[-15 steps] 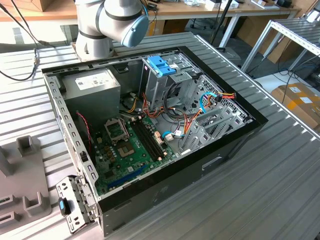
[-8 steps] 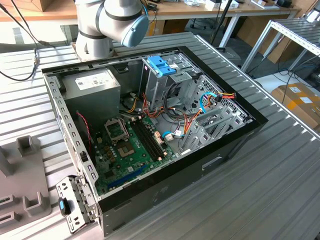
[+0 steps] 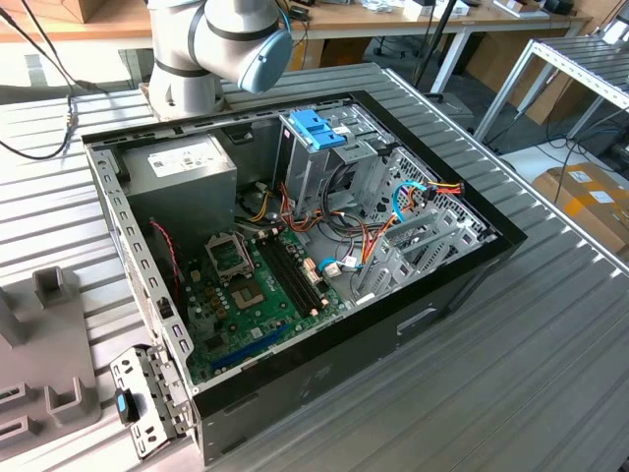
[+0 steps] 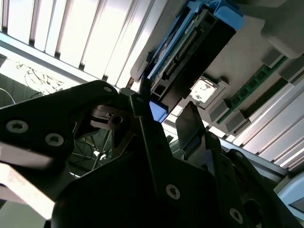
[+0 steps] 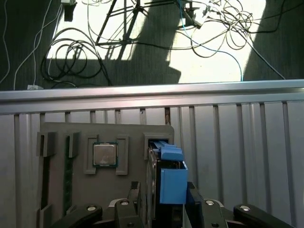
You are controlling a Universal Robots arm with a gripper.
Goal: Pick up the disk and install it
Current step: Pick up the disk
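Observation:
The gripper should install the disk in the open computer case, so it should next pick up the disk by its blue-railed edge point(image 5: 173, 186).
The disk point(image 5: 172, 183) stands on edge in a slot of the grey fixture tray point(image 5: 76, 137), its blue side rail facing the camera. In the second wrist view the disk point(image 4: 190, 47) shows its dark connector end and blue rails. My gripper point(image 5: 164, 195) is right at the disk, one black finger on each side of it. In the second wrist view, the gripper point(image 4: 166, 118) is open: one finger lies against the disk's edge and a gap shows between the blue rail and the other finger point(image 4: 190, 124).
The tray also holds a processor chip point(image 5: 104, 154) and memory sticks point(image 5: 67, 175). In the exterior view the tray point(image 3: 49, 344) lies at the left of the open computer case point(image 3: 472, 265), which has a drive cage with a blue handle point(image 3: 316, 128) and a power-supply box point(image 3: 187, 167). Cables lie on the floor point(image 5: 142, 38).

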